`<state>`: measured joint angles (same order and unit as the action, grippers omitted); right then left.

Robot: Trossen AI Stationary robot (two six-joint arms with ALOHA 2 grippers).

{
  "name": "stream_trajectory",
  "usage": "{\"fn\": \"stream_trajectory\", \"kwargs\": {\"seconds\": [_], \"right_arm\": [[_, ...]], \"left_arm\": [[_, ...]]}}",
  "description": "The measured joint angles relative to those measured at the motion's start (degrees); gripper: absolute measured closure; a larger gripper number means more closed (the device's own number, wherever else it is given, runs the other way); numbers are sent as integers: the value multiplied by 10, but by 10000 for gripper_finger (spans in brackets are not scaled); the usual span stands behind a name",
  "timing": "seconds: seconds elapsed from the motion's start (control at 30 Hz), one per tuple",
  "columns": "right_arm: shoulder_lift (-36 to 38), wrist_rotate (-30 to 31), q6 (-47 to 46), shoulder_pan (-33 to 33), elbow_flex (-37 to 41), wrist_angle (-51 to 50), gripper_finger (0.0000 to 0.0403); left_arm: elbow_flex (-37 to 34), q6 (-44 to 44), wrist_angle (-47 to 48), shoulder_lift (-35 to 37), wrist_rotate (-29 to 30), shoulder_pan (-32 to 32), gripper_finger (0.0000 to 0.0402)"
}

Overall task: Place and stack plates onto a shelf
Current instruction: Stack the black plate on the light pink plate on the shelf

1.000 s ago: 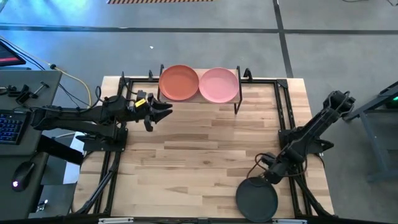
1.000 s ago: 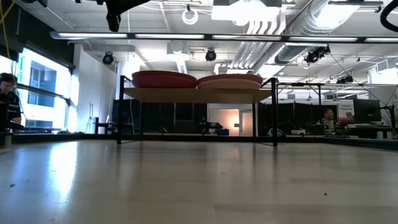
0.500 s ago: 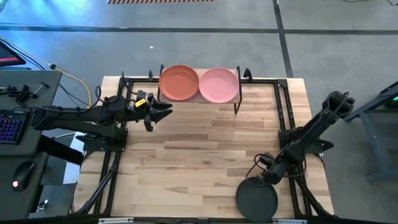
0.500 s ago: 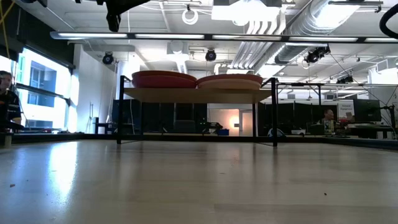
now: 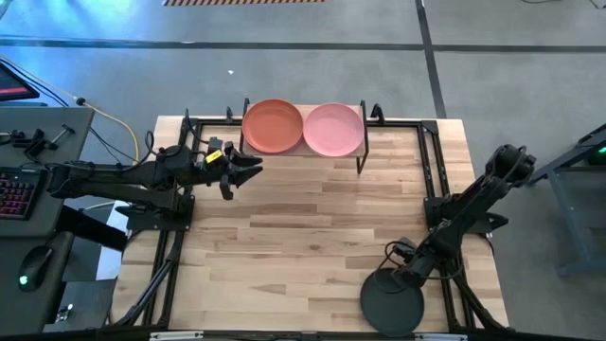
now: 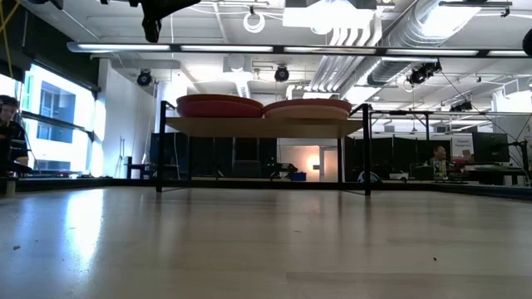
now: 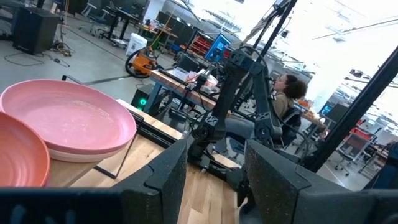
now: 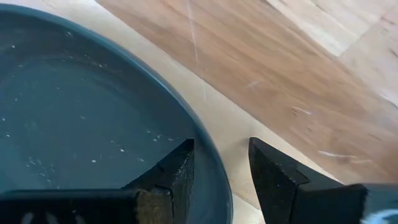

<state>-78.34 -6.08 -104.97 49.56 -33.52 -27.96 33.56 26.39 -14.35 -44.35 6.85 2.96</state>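
My right gripper's fingers are low on either side of the black plate's rim (image 8: 211, 149). They would hold the plate's rim if they closed now. My right gripper should close on the plate's rim.
The black plate (image 5: 391, 301) lies flat on the table near its near edge, to the right. My right gripper (image 5: 400, 276) is low at the plate's far rim and open; in the right wrist view (image 8: 221, 165) its fingers stand on either side of the rim. On the shelf (image 6: 258, 126) at the far edge an orange plate (image 5: 273, 125) and a light pink plate (image 5: 333, 129) sit side by side. The pink plate (image 7: 62, 118) rests on a paler plate. My left gripper (image 5: 254, 169) hangs open in the air left of the shelf. The other plates are in view. My right gripper has one finger (image 8: 168, 177) over the inside of the black plate and the other outside its far rim (image 8: 211, 155), slanting down from the table's right. I cannot tell whether either finger touches the rim. The plate lies flat on the table.
A black metal frame (image 5: 431, 180) runs along the table's left, right and far sides. Bare wood (image 5: 303, 227) spreads between the shelf and the black plate. A desk with a keyboard (image 5: 14, 189) stands left of the table. People sit in the room beyond (image 7: 287, 87).
My right gripper has moved a little down and toward the table's near edge, closing in on the black plate's rim.
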Motion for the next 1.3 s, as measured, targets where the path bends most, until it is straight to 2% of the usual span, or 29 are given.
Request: {"fn": "stream_trajectory", "kwargs": {"seconds": [0.2, 0.27, 0.37, 0.43, 0.67, 0.8, 0.93, 1.1, 1.3], "right_arm": [[-2, 7, 0, 0, 0, -6, 283], [-2, 7, 0, 0, 0, -13, 309], [-1, 10, 2, 0, -1, -21, 374], [0, 12, 9, 0, -2, -14, 392], [18, 9, 20, 0, -1, 8, 399], [71, -2, 45, -1, -1, 16, 402], [143, 2, 51, -15, -1, 3, 403], [223, 44, 94, -68, -1, -3, 403], [260, 43, 186, -170, -10, -6, 403]], "left_arm": [[0, 0, 0, 0, 1, 0, 250], [0, 0, 0, 0, 2, 0, 250], [0, 0, -1, 0, 4, 0, 250], [0, 0, -1, 0, 4, 0, 250], [0, 5, -13, 0, 4, 0, 250], [0, -3, -69, 9, 4, 0, 250], [1, -28, -78, 23, 4, 0, 250], [1, -25, -75, 28, 4, 0, 250], [1, -8, -68, 28, -2, 0, 250]]}}
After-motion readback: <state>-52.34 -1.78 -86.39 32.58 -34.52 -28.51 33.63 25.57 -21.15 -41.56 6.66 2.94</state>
